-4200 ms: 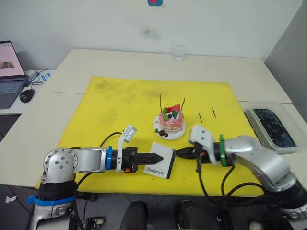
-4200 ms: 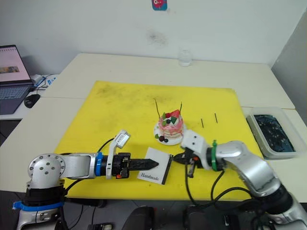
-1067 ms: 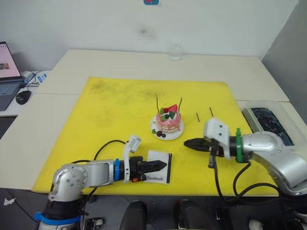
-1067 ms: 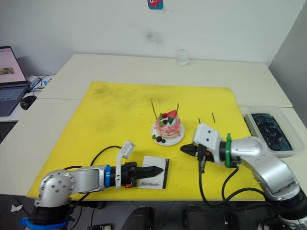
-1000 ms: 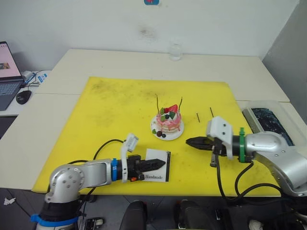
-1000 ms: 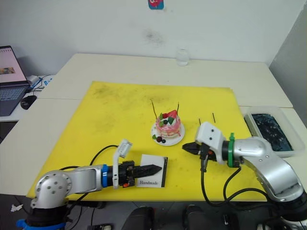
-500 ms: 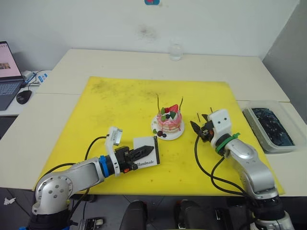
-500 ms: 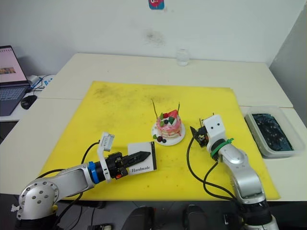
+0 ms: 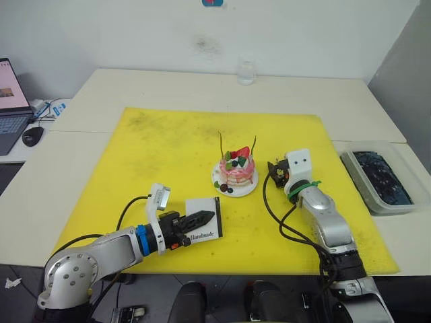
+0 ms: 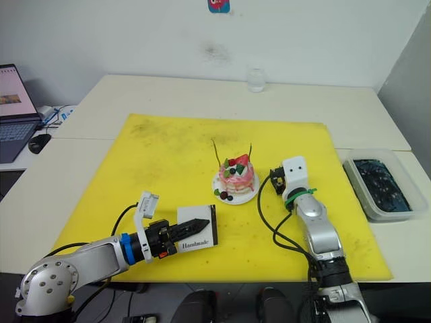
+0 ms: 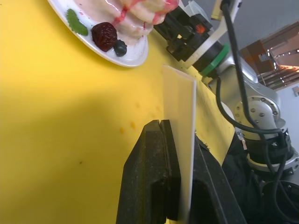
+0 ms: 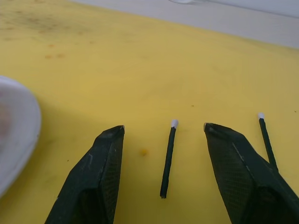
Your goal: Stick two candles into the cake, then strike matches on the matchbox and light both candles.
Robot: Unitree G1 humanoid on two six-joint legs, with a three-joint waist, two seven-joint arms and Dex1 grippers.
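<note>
The match's white head (image 12: 174,123) will stay free to strike on the matchbox, as my right gripper will grab the match by its dark stick (image 12: 167,167).
The pink cake (image 9: 237,169) sits on its white plate (image 9: 232,190) mid-mat, with two thin candles (image 9: 221,142) standing in it. My left gripper (image 9: 203,218) is shut on the white matchbox (image 9: 205,227), holding it on edge in front of the cake; the left wrist view shows the matchbox (image 11: 182,93) edge-on between the jaws. My right gripper (image 12: 163,129) is open, low over the mat to the right of the cake. One dark match (image 12: 167,158) lies between its fingers. A second match (image 12: 267,142) lies just outside one finger.
A yellow mat (image 9: 155,155) covers the table's middle. A clear tray (image 9: 377,178) with dark contents stands at the right edge. A glass (image 9: 246,70) is at the back. A laptop (image 9: 10,101) and mouse (image 9: 30,134) are far left.
My right gripper has swung from the front of the mat to the matches beside the cake and has opened. My left gripper has kept hold of the matchbox and shifted only slightly.
</note>
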